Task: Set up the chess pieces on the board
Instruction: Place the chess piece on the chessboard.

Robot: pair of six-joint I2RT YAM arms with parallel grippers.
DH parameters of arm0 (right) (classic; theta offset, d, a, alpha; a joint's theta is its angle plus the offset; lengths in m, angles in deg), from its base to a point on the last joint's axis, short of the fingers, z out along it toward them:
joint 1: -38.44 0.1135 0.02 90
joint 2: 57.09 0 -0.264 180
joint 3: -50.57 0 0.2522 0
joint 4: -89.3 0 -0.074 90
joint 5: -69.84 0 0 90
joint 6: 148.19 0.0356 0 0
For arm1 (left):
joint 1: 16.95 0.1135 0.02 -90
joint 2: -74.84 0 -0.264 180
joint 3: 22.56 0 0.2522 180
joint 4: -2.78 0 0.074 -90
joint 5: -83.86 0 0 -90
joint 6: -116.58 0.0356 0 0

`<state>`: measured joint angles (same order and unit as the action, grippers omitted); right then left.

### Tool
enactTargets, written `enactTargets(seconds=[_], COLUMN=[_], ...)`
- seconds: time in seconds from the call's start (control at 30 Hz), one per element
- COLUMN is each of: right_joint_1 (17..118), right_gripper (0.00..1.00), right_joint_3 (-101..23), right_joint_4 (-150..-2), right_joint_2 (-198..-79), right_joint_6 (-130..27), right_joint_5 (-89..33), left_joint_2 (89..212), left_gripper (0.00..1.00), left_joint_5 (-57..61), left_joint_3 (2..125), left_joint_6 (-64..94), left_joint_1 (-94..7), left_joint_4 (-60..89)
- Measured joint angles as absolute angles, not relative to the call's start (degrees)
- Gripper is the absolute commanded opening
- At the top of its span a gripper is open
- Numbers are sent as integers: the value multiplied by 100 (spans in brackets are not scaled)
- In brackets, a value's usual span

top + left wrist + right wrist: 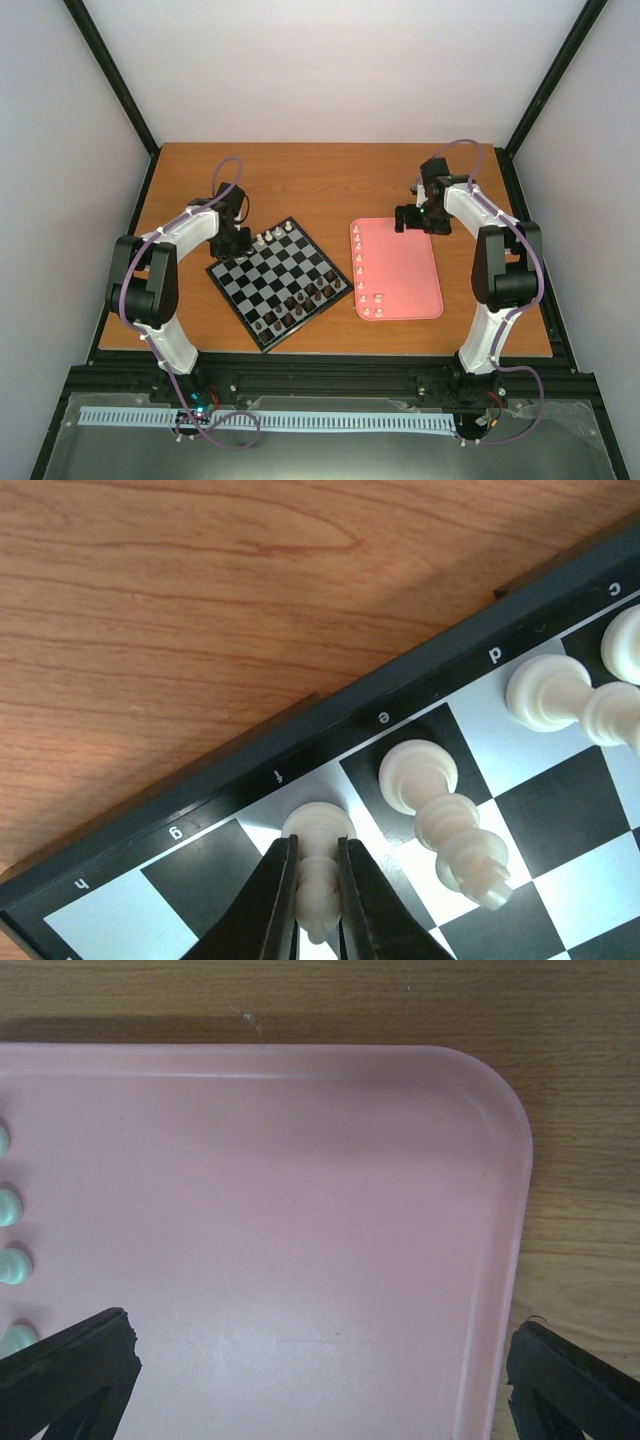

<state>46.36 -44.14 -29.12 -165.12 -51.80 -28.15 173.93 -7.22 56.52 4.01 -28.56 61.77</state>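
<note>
The cream-white chess piece stands upright on the silver f square and would stay standing, so my left gripper releases it next.
My left gripper (318, 868) is shut on a cream-white chess piece (318, 830) that stands upright on the silver f square at the board's (400, 695) far rim. More white pieces stand beside it on e (425, 775) and d (548, 690). From above, the left gripper (236, 243) sits at the board's (262, 268) far left corner, next to a short row of white pieces (277, 234). Over the far end of the pink tray (410, 270) hangs my right gripper (408, 218), open and holding nothing. Several white pieces (358, 262) line the tray's left side.
Dark brown pieces (300, 303) fill the board's near rows. In the right wrist view the pink tray's floor (300, 1210) lies between the spread fingertips (80, 1360), with white pieces (10, 1260) at the left edge. Wooden table (330, 175) runs behind both.
</note>
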Motion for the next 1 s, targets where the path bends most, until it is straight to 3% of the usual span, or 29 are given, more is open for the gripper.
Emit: enactTargets(seconds=[0.3,0.6,1.0], right_joint_1=[4636,4636,4636], right_gripper=[100,100,100], right_joint_3=[-4414,-4414,-4414], right_joint_4=[-2910,-2910,-2910], right_joint_2=[-16512,-16512,-16512], right_joint_6=[-5190,-5195,-5199], right_joint_5=[-2837,-2856,-2867], left_joint_2=[17423,17423,17371], left_gripper=[8,19,49], left_joint_5=[-733,-742,-731], left_joint_3=[5652,5609,5508], left_joint_6=[401,403,429], left_joint_1=[-2856,-2856,-2854], left_joint_4=[6125,6088,6070])
